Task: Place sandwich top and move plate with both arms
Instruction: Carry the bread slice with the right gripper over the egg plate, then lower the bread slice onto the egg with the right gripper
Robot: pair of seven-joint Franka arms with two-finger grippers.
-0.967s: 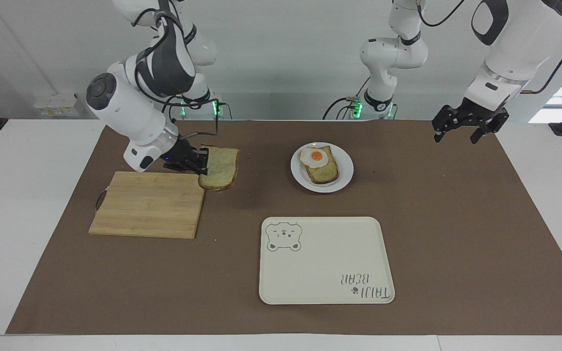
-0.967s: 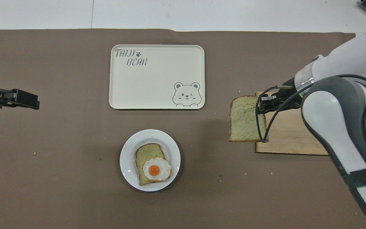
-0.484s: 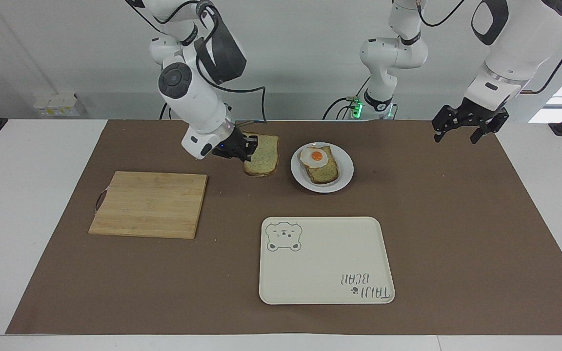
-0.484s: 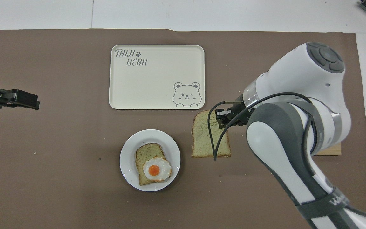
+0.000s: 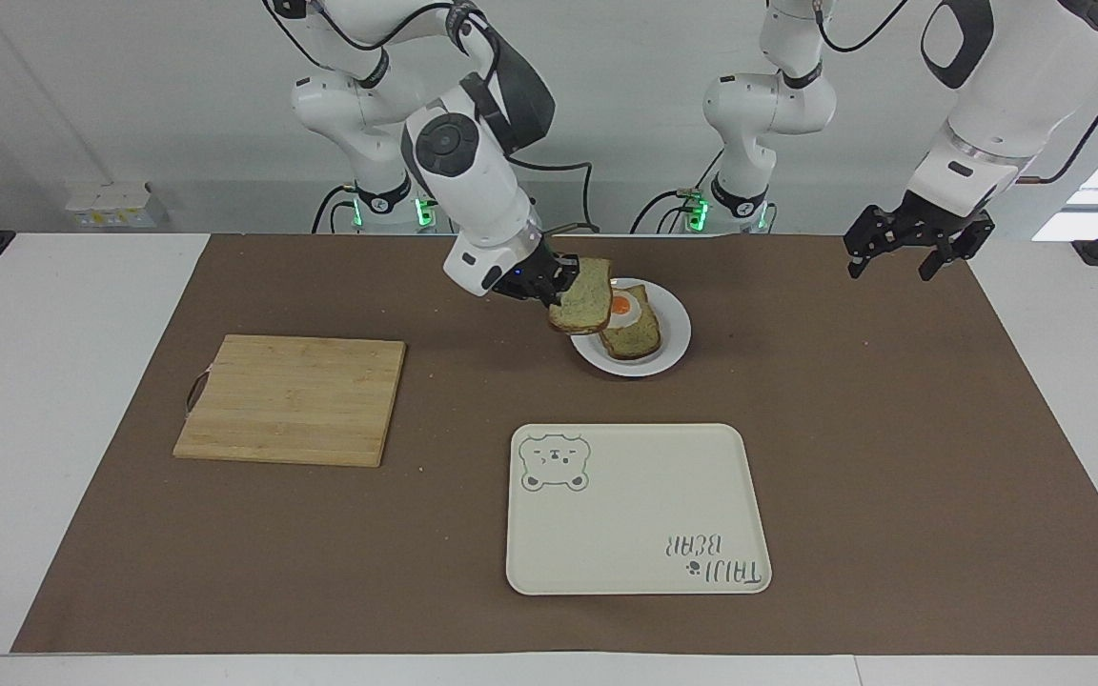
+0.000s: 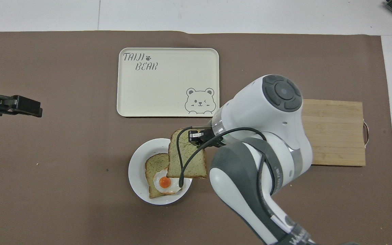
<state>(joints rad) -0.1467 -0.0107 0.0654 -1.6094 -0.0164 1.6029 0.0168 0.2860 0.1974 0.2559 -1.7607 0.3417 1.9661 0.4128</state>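
My right gripper needs to stay closed on the sandwich top [image 6: 186, 160] until it has moved about 10 cm across, over the egg-topped slice on the plate, and about 13 cm down; only then should it let go. The sandwich top is hanging tilted past that egg-topped slice.
My right gripper [image 5: 557, 276] [image 6: 194, 135] is shut on one edge of the sandwich top [image 5: 582, 297] [image 6: 186, 160], a plain bread slice held tilted in the air. The slice hangs over the rim of the white plate [image 5: 675, 345] [image 6: 135, 170] at the right arm's side and partly covers it. On the plate lies another bread slice [image 5: 635, 333] [image 6: 154, 165] bearing a fried egg [image 5: 620, 306] [image 6: 164, 182]. My left gripper [image 5: 889, 271] [image 6: 35, 108] waits open and empty in the air over the mat's corner at the left arm's end.
A cream tray with a bear drawing [image 5: 635, 514] [image 6: 168, 85] lies farther from the robots than the plate. A wooden cutting board [image 5: 292, 400] [image 6: 335, 132] lies bare toward the right arm's end. A brown mat [image 5: 892, 457] covers the table.
The right arm has carried the bread slice from the cutting board's edge across the mat to over the plate's rim. The left arm has not moved.
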